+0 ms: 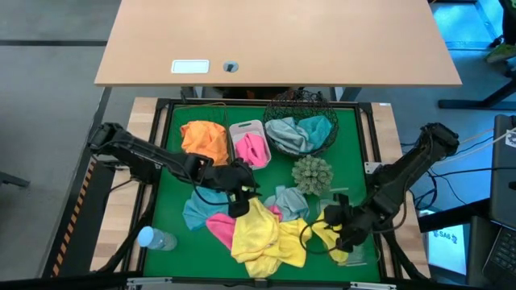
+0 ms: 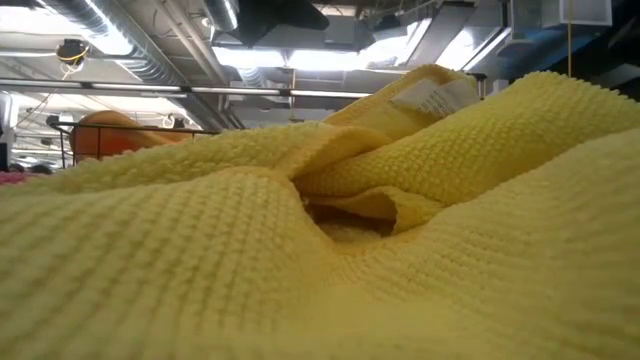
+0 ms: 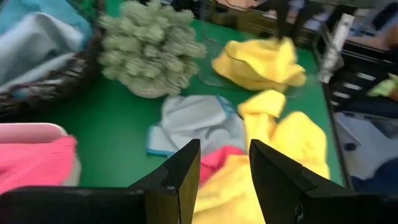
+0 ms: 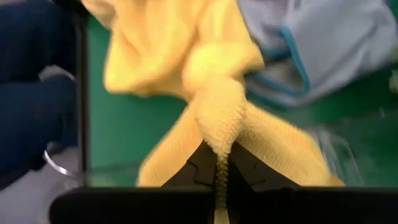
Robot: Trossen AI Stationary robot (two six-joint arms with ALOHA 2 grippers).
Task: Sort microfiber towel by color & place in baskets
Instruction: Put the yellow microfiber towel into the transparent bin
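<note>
My right gripper should move the yellow towel about 6 cm across, farther over the clear tray, and about 2 cm down next before releasing it, since the towel's slack end (image 1: 316, 229) hangs past the rim of the tray (image 1: 357, 256).
A heap of yellow microfiber towels (image 1: 260, 235) lies at the mat's near middle, with a pink towel (image 1: 219, 225) and light blue towels (image 1: 197, 211) beside it. My left gripper (image 1: 240, 200) hovers open over the heap's far-left edge (image 3: 224, 186), with nothing between its fingers. My right gripper (image 1: 339, 234) is shut on another yellow towel (image 1: 325, 234) at the clear tray (image 1: 357, 256). An orange towel (image 1: 203, 138) lies in the wire basket at the back left. A pink one (image 1: 251, 148) sits in the white tub, and blue-grey ones (image 1: 297, 134) in the round mesh basket. My right gripper pinches a bunched ridge of the yellow towel (image 4: 217, 144) between its two fingers; how many layers, I cannot tell. The fingers slant down from the table's right side. The rest of the cloth (image 4: 180, 62) spreads slack beyond the fingertips, down onto the mat and the tray.
A spiky grey-green ball plant (image 1: 312, 174) stands mid-mat between the two arms. A clear bottle with a blue cap (image 1: 155, 238) lies at the near left corner. Another light blue towel (image 1: 289, 201) lies near the plant. The low view is filled by yellow cloth (image 2: 320, 220).
</note>
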